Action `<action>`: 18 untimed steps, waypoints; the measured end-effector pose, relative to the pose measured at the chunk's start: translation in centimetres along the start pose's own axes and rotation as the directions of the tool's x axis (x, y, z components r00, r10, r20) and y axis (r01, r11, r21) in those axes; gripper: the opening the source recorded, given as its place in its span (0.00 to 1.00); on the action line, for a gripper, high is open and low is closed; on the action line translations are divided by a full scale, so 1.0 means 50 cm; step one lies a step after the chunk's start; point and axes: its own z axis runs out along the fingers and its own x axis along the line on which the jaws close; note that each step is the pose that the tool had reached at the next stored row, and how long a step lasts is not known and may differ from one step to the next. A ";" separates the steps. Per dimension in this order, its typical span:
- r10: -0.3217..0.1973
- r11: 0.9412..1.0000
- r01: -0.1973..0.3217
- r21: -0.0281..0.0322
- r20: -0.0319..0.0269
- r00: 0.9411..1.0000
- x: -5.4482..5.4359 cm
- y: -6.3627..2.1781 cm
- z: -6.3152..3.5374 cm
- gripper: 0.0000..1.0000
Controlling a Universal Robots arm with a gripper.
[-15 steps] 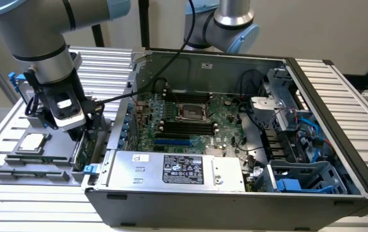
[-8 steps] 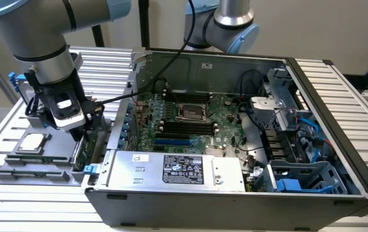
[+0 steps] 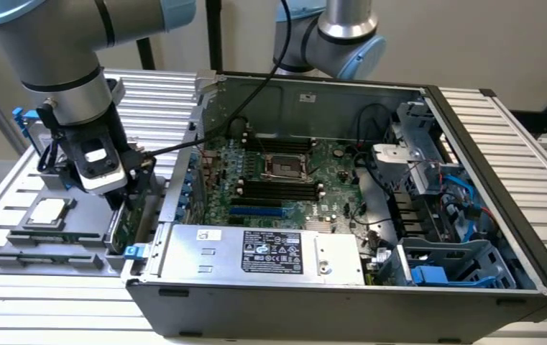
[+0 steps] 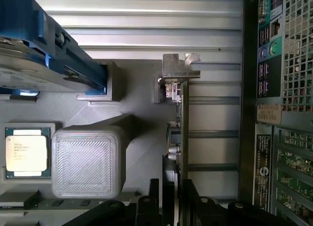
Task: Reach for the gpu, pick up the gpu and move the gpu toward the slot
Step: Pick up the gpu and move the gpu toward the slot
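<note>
I need to grab the GPU by its board's long edge (image 4: 184, 169) next and leave its silver bracket (image 4: 179, 67) free, so I can move the GPU toward the slot.
The gpu (image 4: 178, 133), a thin green card with a silver end bracket (image 4: 178, 69), stands on edge in the grey holder (image 4: 137, 113) beside the computer case. In the exterior view, the gpu (image 3: 117, 219) shows as a green strip under my gripper (image 3: 124, 195). In the wrist view, my gripper (image 4: 171, 199) straddles the card with a black finger (image 4: 154, 194) on each side. The jaws stand open, close to the card's faces. The blue slot (image 3: 254, 213) lies on the motherboard inside the case.
A square silver processor chip (image 4: 27, 150) and a grey ribbed block (image 4: 88, 160) sit in the holder beside the card. A hard drive with blue rails (image 4: 34, 59) stands further along. The open computer case (image 3: 350, 302) rises at the exterior view's right of the holder.
</note>
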 end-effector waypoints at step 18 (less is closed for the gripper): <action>-0.011 1.000 0.011 0.000 0.000 1.000 0.000 0.000 0.000 0.26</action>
